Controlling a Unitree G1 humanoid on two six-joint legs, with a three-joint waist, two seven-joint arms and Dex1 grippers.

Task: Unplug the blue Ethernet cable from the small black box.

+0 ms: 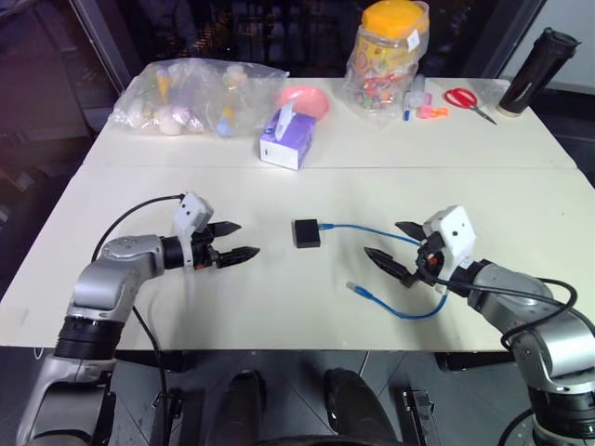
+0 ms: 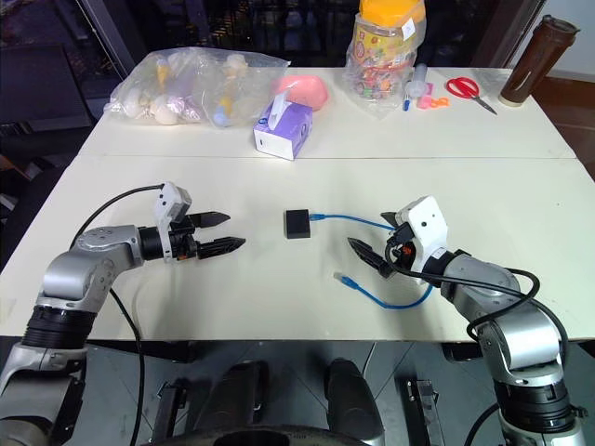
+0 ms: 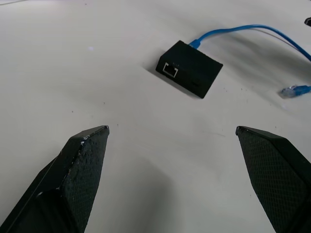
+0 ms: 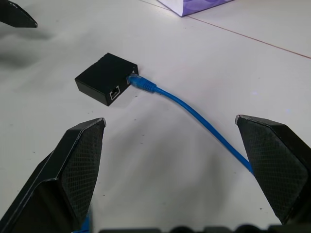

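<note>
The plug's tip is inside the black box's port (image 1: 319, 227), so my right gripper should next grab the plug's blue boot that sticks out, to unplug the cable.
The small black box (image 1: 306, 232) lies flat in the middle of the white table (image 1: 279, 307). The blue Ethernet cable (image 1: 358, 228) is plugged into the box's right side, runs right under my right gripper, and loops back to a free plug (image 1: 358, 290) lying on the table. My left gripper (image 1: 244, 239) hovers open to the left of the box, pointing at it, with nothing between its fingers. My right gripper (image 1: 384, 239) stands open to the right of the box, over the cable, empty. The right wrist view shows the plug (image 4: 141, 83) seated in the box (image 4: 104, 77).
At the back of the table stand a purple-white tissue box (image 1: 288, 139), a clear plastic bag of items (image 1: 191, 98), a yellow-lidded candy jar (image 1: 389, 60), red scissors (image 1: 468, 100) and a dark bottle (image 1: 537, 72). A seam (image 1: 418, 168) crosses the tabletop.
</note>
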